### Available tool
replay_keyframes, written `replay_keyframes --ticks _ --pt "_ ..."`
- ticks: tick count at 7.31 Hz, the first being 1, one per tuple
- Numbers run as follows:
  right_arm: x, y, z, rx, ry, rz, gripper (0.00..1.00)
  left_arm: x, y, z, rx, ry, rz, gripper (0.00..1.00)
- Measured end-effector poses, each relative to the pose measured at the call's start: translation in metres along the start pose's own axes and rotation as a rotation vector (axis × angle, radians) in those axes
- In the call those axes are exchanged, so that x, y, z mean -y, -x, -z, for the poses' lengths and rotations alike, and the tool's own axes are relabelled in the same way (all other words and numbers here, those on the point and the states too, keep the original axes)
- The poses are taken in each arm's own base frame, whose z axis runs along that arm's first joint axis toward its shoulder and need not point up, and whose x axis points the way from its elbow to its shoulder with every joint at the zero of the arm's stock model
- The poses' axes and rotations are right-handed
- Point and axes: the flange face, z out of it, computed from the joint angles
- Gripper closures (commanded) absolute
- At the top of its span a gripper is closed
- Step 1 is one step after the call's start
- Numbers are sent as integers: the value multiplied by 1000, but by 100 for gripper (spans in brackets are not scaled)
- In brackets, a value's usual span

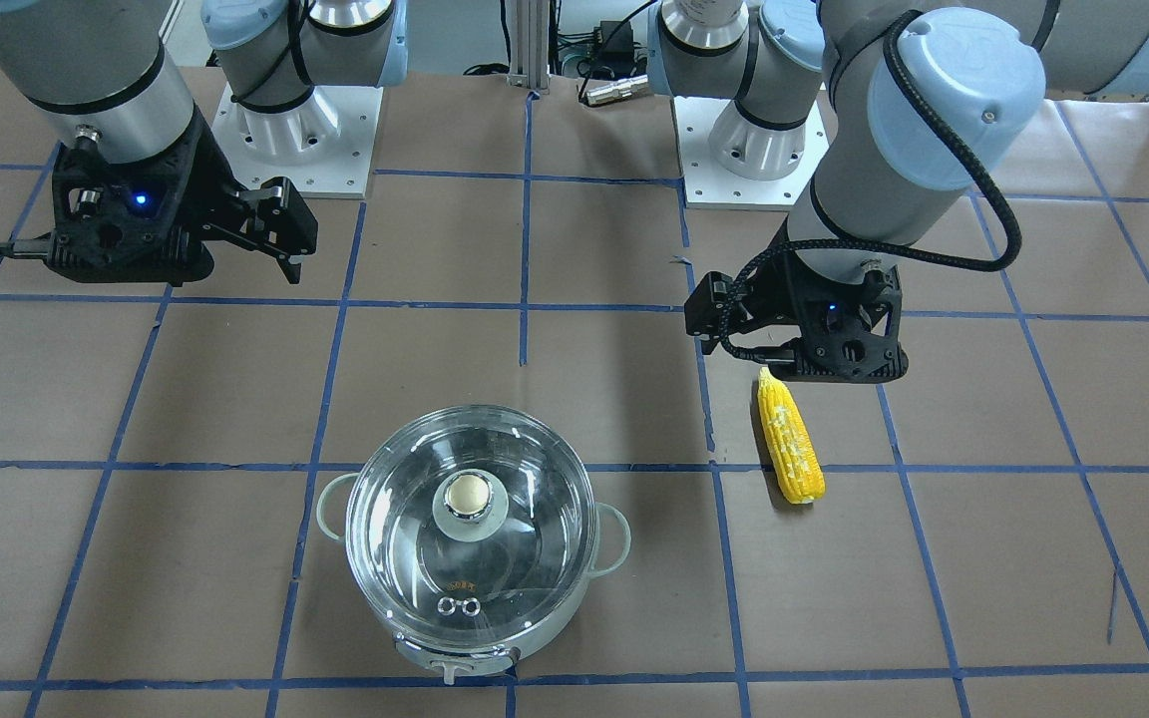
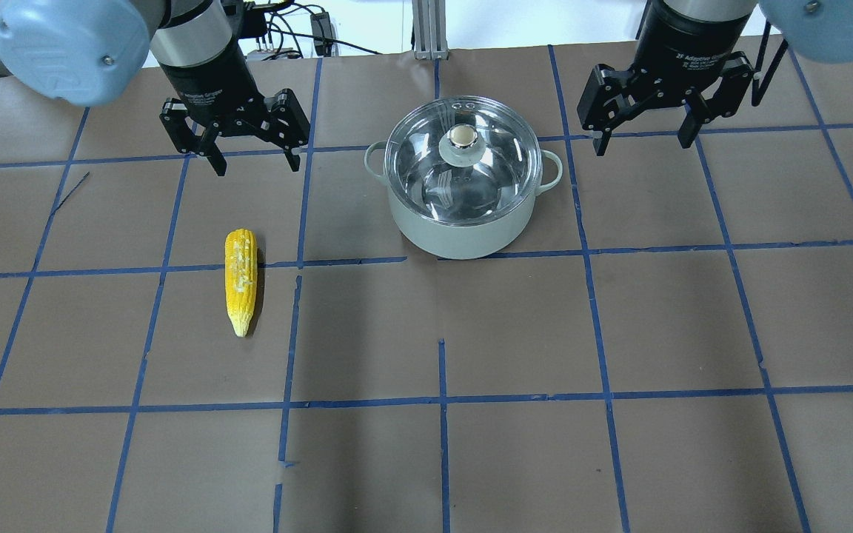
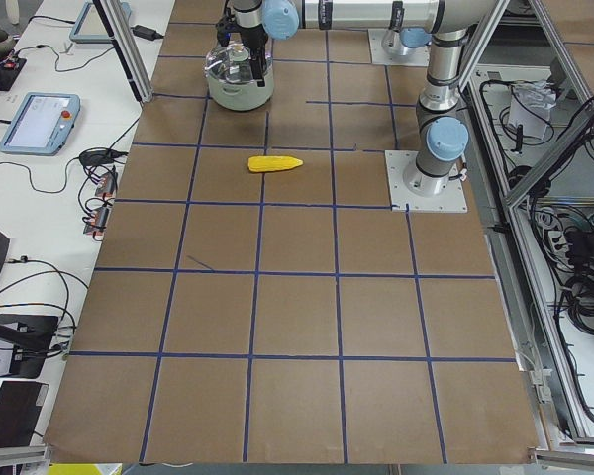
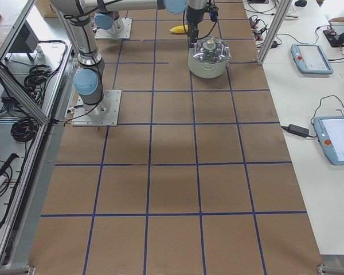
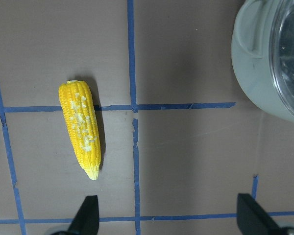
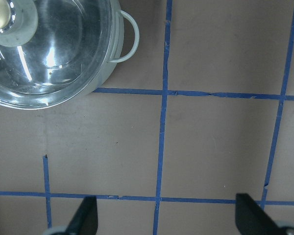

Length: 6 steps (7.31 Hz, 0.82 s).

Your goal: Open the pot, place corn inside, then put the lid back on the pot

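Note:
My right gripper opens less wide than the glass lid, so next it needs to grab the lid by the narrow cream-topped knob (image 1: pixel 468 495) to open the pot.
The pot (image 2: pixel 463 235) stands at the table's far middle with the glass lid (image 2: pixel 497 174) on it, cream-topped knob at its centre. The pot also shows in the front view (image 1: pixel 495 653) with the lid (image 1: pixel 405 519) closed. The corn (image 2: pixel 241 281) lies flat on the table to the pot's left, tip pointing toward the robot; it also shows in the front view (image 1: pixel 790 441) and the left wrist view (image 5: pixel 83 128). My left gripper (image 2: pixel 257 166) is open and empty, above the table just beyond the corn's blunt end. My right gripper (image 2: pixel 643 144) is open and empty, right of the pot.
Brown paper with a blue tape grid covers the table. The two arm bases (image 1: pixel 295 130) (image 1: pixel 754 140) are bolted at the robot's edge. Tablets (image 4: pixel 312 57) and cables lie on a side bench, beyond frame posts (image 4: pixel 272 26).

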Motion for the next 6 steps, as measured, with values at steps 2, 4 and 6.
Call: replay_keyframes --ticks 2,4,6 --pt "0 3 2 -1 -10 -6 0 7 19 -2 -5 6 26 0" --pt "15 14 1 45 -23 -76 0 19 30 -13 -11 9 42 0" --pt "52 51 -16 76 -41 -110 0 35 24 -15 -16 -60 32 0"
